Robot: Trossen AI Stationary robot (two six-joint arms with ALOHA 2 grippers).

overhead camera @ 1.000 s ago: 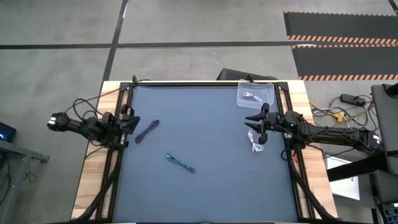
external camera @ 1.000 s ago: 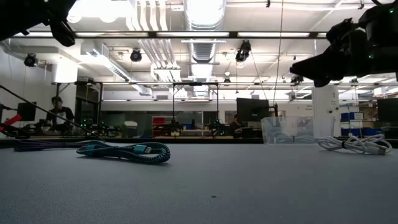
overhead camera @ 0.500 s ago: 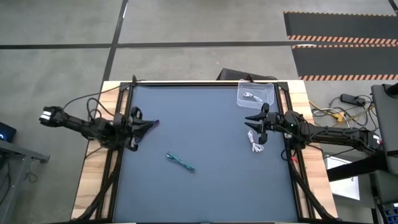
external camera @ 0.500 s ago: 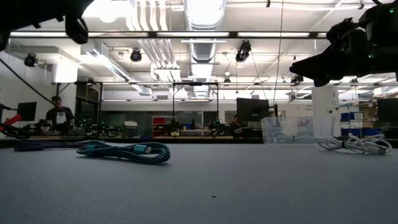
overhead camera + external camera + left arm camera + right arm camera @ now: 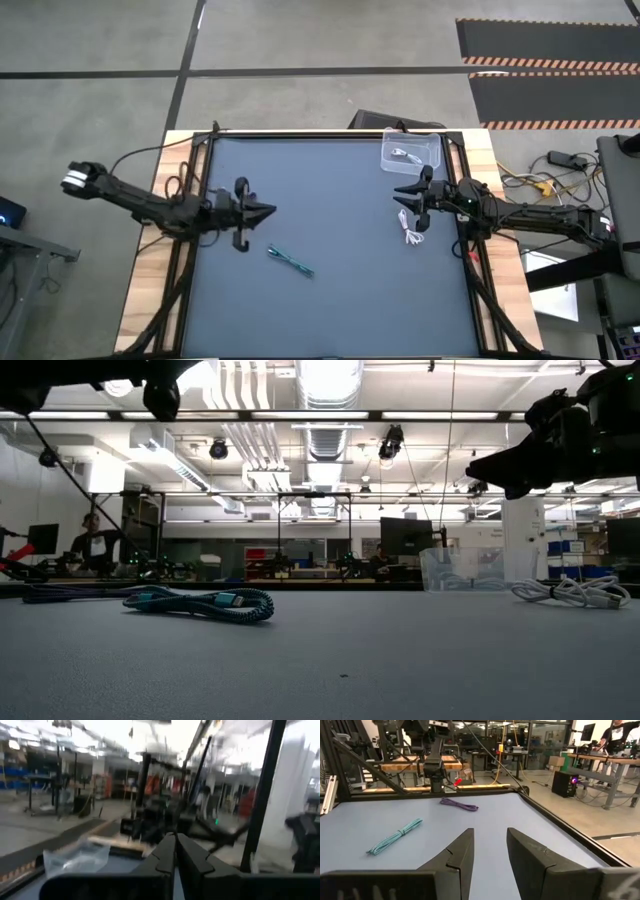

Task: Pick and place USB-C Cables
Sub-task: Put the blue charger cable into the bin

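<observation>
The teal cable needs to get into the clear bin [image 5: 432, 148]. My left gripper should grab it by its tied middle [image 5: 290, 261] next.
A teal cable [image 5: 290, 261] lies near the table's middle; it also shows in the low view [image 5: 200, 602]. A dark purple cable [image 5: 459, 805] lies on the mat at the left, under my left arm in the high view. One white cable [image 5: 410, 230] lies on the mat at the right. Another white cable [image 5: 404, 154] lies in the clear bin [image 5: 432, 148]. My left gripper [image 5: 268, 211] is shut and empty, held above the mat over the purple cable. My right gripper [image 5: 400, 193] is open and empty, above the mat just beyond the loose white cable.
The clear bin stands at the far right corner of the mat. Black frame rails [image 5: 190, 250] run along the mat's left and right sides. Black arm wires [image 5: 150, 160] loop at the left. The nearest third of the mat [image 5: 330, 320] is bare.
My left gripper has gone toward the table's right edge, from the left rail out over the mat, and now covers the purple cable in the high view. The cables have not moved. My right arm has kept still.
</observation>
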